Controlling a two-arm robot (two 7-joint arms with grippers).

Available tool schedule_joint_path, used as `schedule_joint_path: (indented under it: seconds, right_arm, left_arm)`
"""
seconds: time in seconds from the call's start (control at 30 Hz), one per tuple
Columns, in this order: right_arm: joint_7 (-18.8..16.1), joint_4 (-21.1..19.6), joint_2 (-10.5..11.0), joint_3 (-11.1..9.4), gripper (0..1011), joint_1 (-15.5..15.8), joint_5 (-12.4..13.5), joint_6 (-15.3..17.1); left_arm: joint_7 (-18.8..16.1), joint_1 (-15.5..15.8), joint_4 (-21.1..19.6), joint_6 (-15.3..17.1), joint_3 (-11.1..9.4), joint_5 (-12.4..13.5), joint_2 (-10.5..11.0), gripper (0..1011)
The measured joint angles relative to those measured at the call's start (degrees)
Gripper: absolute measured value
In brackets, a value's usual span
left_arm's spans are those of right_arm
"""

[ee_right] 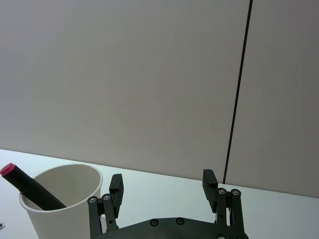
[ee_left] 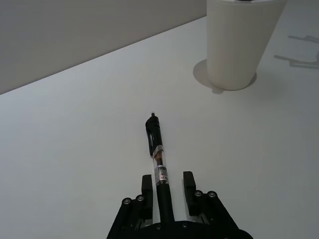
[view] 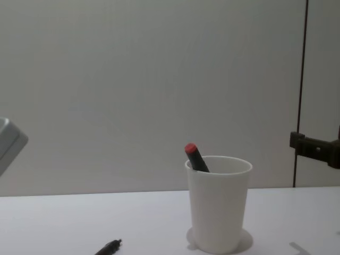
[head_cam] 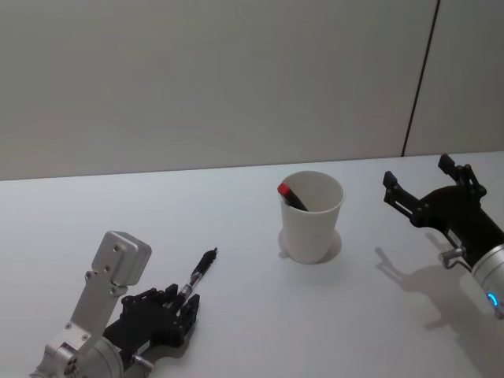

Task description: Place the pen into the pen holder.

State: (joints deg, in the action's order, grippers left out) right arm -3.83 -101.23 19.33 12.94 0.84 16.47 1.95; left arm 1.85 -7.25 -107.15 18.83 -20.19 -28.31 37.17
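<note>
The pen's clip end should stay free for the right gripper to take later, so the left gripper needs to grab the pen by its black grip.
A black pen with a clear middle section lies on the white table, its clicker end pointing toward the back wall, left of the pen holder. My left gripper sits low at the pen's writing end. In the left wrist view its fingers stand open on either side of the pen, with slim gaps showing. The pen holder is a white paper cup standing upright mid-table, seen from the side in the chest view. My right gripper hovers open to the right of the cup, holding nothing.
A black marker with a red cap leans inside the cup against its left rim. A grey wall with a dark vertical seam runs behind the table. Bare table lies between the pen and the cup.
</note>
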Motion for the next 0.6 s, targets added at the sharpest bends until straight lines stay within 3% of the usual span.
schedule_joint_path:
  seconds: [0.3, 0.6]
  right_arm:
    - [0.0, 0.0, 0.0, 0.0, 1001, 0.0, 0.0, 0.0]
    - [0.0, 0.0, 0.0, 0.0, 1002, 0.0, 0.0, 0.0]
  left_arm:
    - [0.0, 0.0, 0.1, 0.1, 0.0, 0.1, 0.0, 133]
    - [0.0, 0.0, 0.1, 0.1, 0.0, 0.1, 0.0, 121]
